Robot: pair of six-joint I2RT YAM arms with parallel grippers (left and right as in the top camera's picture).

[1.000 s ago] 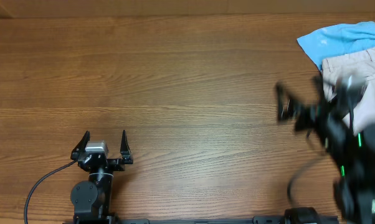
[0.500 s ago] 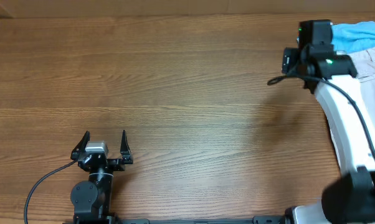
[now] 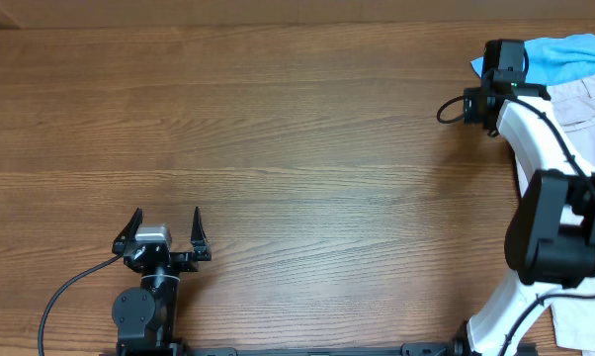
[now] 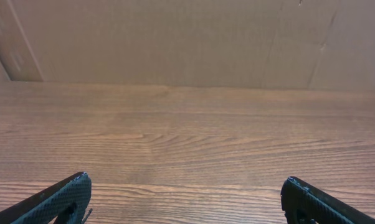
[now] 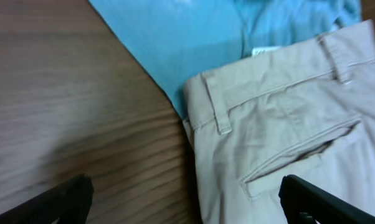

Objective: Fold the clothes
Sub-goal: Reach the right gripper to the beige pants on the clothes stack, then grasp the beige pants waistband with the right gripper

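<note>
I should lower my right gripper's fingers before I close on the shorts' edge. They are on both sides of the shorts' edge but still above the shorts, so they would miss the shorts if I closed now.
The beige shorts (image 3: pixel 586 102) lie at the table's far right, partly under my right arm. In the right wrist view the shorts (image 5: pixel 287 124) show a waistband with belt loops and a welt pocket, and they lie on a light blue shirt (image 5: pixel 225 31). My right gripper (image 3: pixel 497 84) is open and empty, hovering over the left waistband corner of the shorts; in its own view the fingers (image 5: pixel 189 202) straddle the shorts' left edge. My left gripper (image 3: pixel 166 225) is open and empty near the front left, over bare wood in its own view (image 4: pixel 186 199).
The light blue shirt (image 3: pixel 564 54) sticks out past the shorts at the back right corner. More pale cloth (image 3: pixel 586 331) shows at the front right edge. A cardboard wall (image 4: pixel 187 37) stands behind the wooden table (image 3: pixel 278 148).
My right arm has swung from the front right up to the back right, stopping over the shorts' left corner. The left arm has not moved.
</note>
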